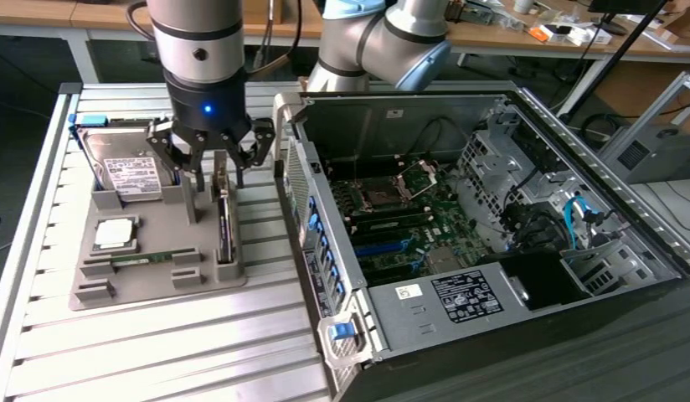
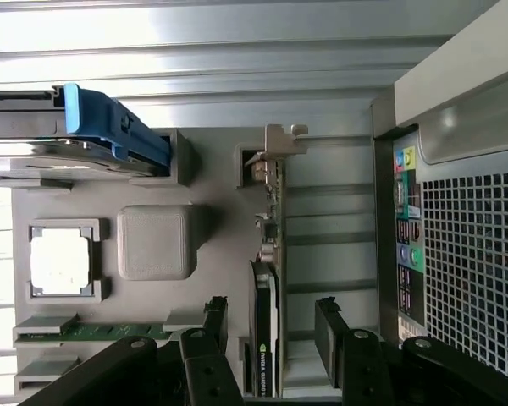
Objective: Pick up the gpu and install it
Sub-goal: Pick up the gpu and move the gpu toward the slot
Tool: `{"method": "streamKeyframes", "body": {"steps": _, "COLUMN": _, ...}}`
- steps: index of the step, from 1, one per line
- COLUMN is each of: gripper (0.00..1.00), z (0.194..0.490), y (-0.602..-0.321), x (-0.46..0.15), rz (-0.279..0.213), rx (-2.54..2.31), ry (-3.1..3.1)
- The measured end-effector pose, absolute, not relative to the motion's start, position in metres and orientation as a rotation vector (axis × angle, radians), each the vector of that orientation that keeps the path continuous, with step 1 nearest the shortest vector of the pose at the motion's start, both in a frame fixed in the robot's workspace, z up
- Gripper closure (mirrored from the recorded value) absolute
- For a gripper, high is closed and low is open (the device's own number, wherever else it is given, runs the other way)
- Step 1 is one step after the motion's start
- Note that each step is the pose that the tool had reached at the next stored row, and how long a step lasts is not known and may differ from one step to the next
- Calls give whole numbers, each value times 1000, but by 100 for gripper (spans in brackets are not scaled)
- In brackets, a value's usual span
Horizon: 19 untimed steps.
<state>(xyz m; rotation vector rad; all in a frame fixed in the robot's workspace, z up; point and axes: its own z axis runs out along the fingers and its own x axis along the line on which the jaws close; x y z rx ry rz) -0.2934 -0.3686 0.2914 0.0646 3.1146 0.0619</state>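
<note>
In the wrist view my fingers hover above the black cooler's sides, so it is too early to close on the GPU. My gripper lowers first, then closes.
The gpu (image 1: pixel 224 224) stands on edge in a slot of the grey holder tray (image 1: pixel 155 289), a thin dark card. In the wrist view the gpu (image 2: pixel 269 271) shows its silvery bracket at one end and a black cooler at the other. My gripper (image 1: pixel 217 177) hangs just above the card's far end, open, with one finger on each side of it. The wrist view has the gripper (image 2: pixel 271 311) straddling the cooler end, and the fingers (image 2: pixel 213 315) stand apart from the card without touching it.
The tray also holds a hard drive (image 1: pixel 127 172) with a blue clip (image 2: pixel 110 127), a CPU (image 1: pixel 114 234) and a green memory stick (image 1: pixel 144 260). The open computer case (image 1: pixel 457 234) lies at the exterior view's right, close beside the tray, motherboard exposed.
</note>
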Motion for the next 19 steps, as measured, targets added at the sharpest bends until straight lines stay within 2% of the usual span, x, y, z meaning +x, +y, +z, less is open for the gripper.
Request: {"method": "streamKeyframes", "body": {"steps": 19, "gripper": 46, "z": 264, "y": -367, "x": -293, "rz": 48, "rx": 43, "ry": 3115}}
